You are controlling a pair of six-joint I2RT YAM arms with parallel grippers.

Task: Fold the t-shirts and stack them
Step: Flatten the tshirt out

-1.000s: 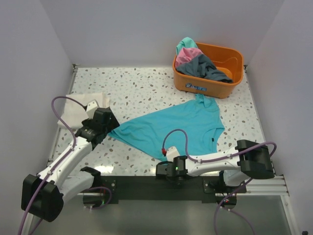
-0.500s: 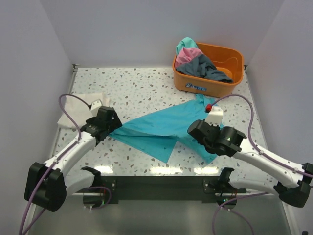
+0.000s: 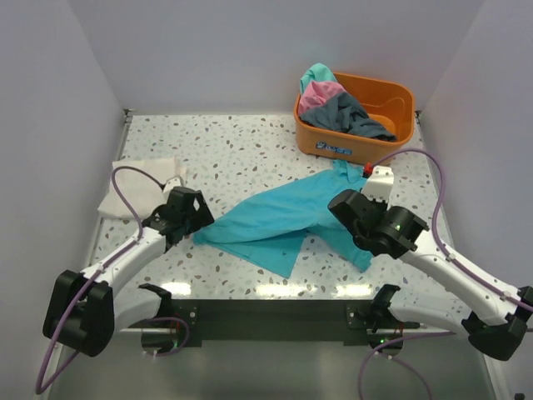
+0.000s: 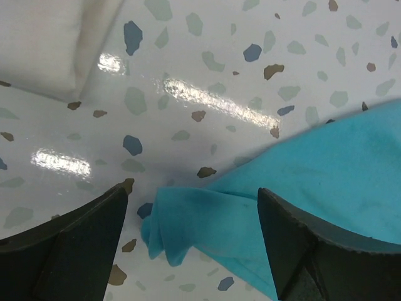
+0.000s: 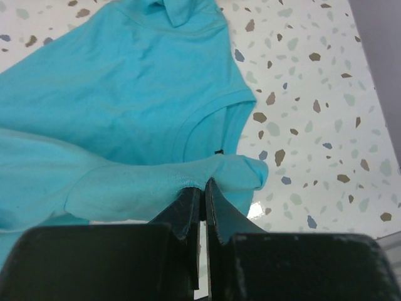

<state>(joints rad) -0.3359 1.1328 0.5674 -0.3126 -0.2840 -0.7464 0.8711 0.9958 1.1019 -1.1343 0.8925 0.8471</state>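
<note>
I should next grab the bunched corner of the teal t-shirt with my left gripper, opposite my right gripper's hold. Then I can spread the t-shirt for folding.
A teal t-shirt [image 3: 275, 218] lies partly folded over in the middle of the table. My left gripper [image 3: 198, 223] is partly open, its jaws on either side of the shirt's bunched left corner [image 4: 188, 222] and closing on it. My right gripper [image 3: 340, 208] is shut on a fold of the teal shirt [image 5: 202, 179] near the collar side and holds it lifted over the rest of the shirt [image 5: 125, 94]. A folded cream-white t-shirt [image 3: 137, 187] lies at the left; it also shows in the left wrist view [image 4: 44, 44]. Pink [image 3: 318, 93], dark grey [image 3: 350, 112] and second teal [image 3: 316, 75] t-shirts sit in the tub.
The orange plastic tub [image 3: 391, 87] stands at the back right corner. White walls close in the table on the left, back and right. A black rail [image 3: 266, 312] runs along the near edge between the arm bases.
My right arm swung from the near edge up and to the right, dragging the shirt's front part over itself. My left gripper shifted slightly right and the shirt's left corner bunched.
</note>
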